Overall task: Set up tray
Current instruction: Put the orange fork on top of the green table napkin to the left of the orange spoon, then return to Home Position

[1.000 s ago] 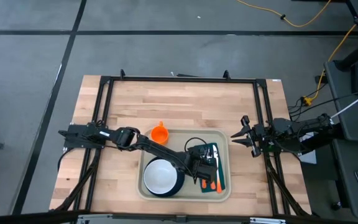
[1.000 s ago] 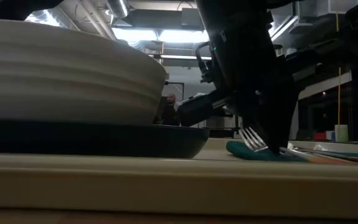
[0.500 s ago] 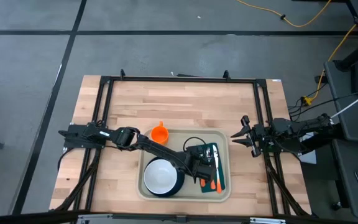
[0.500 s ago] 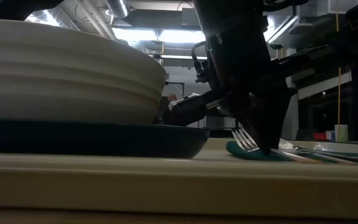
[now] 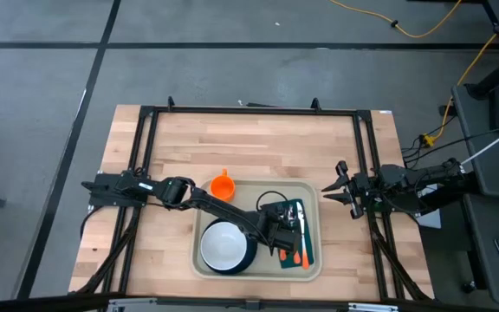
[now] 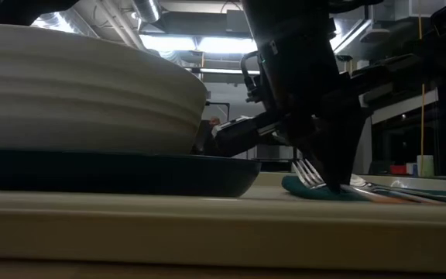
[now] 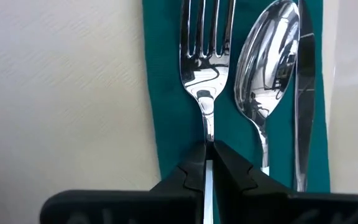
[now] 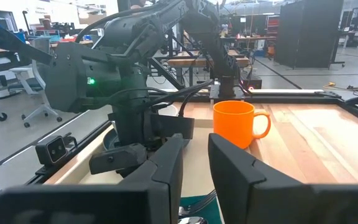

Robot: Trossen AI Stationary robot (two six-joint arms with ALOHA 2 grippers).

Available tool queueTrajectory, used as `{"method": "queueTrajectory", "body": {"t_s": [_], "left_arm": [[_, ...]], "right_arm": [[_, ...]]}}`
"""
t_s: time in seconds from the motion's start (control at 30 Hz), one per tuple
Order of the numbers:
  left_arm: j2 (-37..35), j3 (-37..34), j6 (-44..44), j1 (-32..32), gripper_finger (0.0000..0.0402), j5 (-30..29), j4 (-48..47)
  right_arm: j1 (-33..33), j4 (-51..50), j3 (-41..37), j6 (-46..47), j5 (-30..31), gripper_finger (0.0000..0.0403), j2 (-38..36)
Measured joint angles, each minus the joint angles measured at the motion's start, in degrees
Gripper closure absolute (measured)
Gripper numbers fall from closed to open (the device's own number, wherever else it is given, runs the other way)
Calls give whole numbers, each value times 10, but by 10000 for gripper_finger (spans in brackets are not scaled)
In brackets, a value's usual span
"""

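I should open my left gripper and let go of the fork now, because the fork's teeth are low over the green cloth (image 7: 166, 93), beside the spoon, and the fork would settle there.
The beige tray (image 5: 312, 192) lies on the wooden table's near half. On its left half a white bowl (image 5: 223, 245) sits on a dark blue plate (image 6: 130, 174). On its right half lies a dark green cloth (image 7: 166, 93) bearing a fork (image 7: 205, 43), a spoon (image 7: 267, 68) and a knife (image 7: 304, 93) side by side. My left gripper (image 5: 281, 236) is down over the cloth, shut on the fork. My right gripper (image 5: 336, 192) waits open at the table's right edge, with nothing between its fingers. My left gripper pinches the fork's thin neck (image 7: 208, 134), just behind the tines, between its two fingertips (image 7: 194, 168). The fingers slant down from above, one on each side of the neck. The fork lies along the cloth, its tines (image 6: 308, 172) just above it in the low view.
An orange mug (image 5: 222, 185) stands on the tray, in its far left corner. Black frame rails (image 5: 249, 111) run along the table's far, left and right sides. Bare wood lies between the tray and the far rail.
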Motion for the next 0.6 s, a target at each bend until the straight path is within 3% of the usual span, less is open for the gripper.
{"method": "queueTrajectory", "body": {"t_s": [0.6], "left_arm": [[0,0,34,0,318,21,2]], "right_arm": [[0,0,0,0,0,320,0]]}}
